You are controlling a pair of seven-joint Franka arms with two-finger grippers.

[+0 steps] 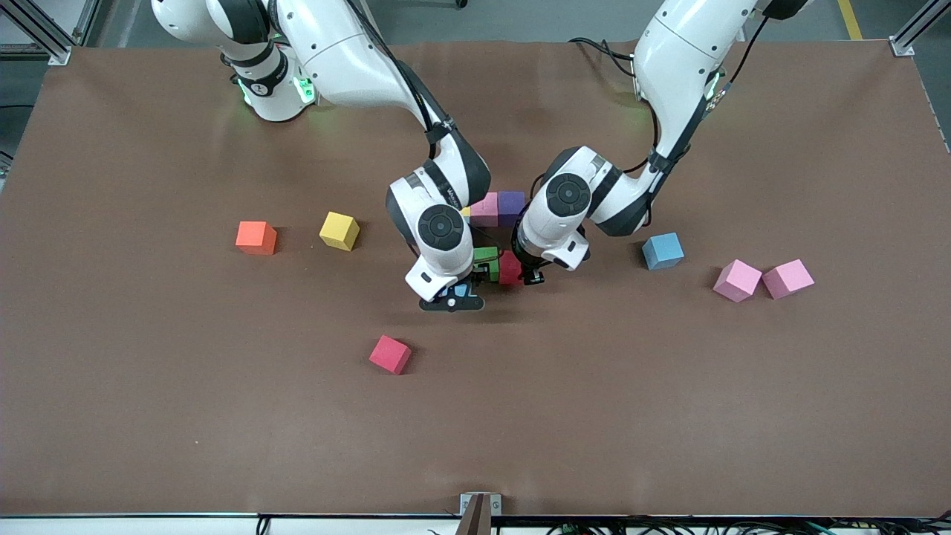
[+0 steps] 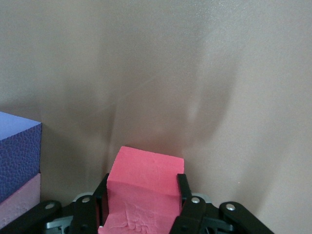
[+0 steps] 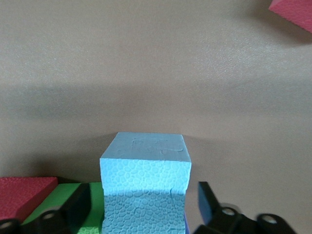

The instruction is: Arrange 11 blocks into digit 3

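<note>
The red block [image 1: 510, 269] is low on the tabletop beside the green block and would stand, so my left gripper should open.
Mid-table, several blocks sit grouped: a pink block [image 1: 484, 209] and a purple block [image 1: 511, 206] farther from the camera, a green block [image 1: 487, 258] nearer. My left gripper [image 1: 524, 275] [image 2: 142, 191] is shut on a red block [image 1: 510, 269] [image 2: 146, 180], low beside the green one. My right gripper [image 1: 453, 297] [image 3: 145, 202] stands open around a light blue block [image 1: 461, 290] [image 3: 145, 175], with a gap on each side. That block rests on the table next to the green block [image 3: 95, 207]. Loose blocks: yellow [image 1: 339, 230], red [image 1: 390, 354], blue [image 1: 663, 250] and two pink [image 1: 738, 280] [image 1: 788, 279].
An orange cube [image 1: 255, 237] lies toward the right arm's end, beside the yellow block. The two arms' wrists stand close together over the grouped blocks. The brown table [image 1: 669, 416] is bare nearer the camera, apart from the loose red block.
</note>
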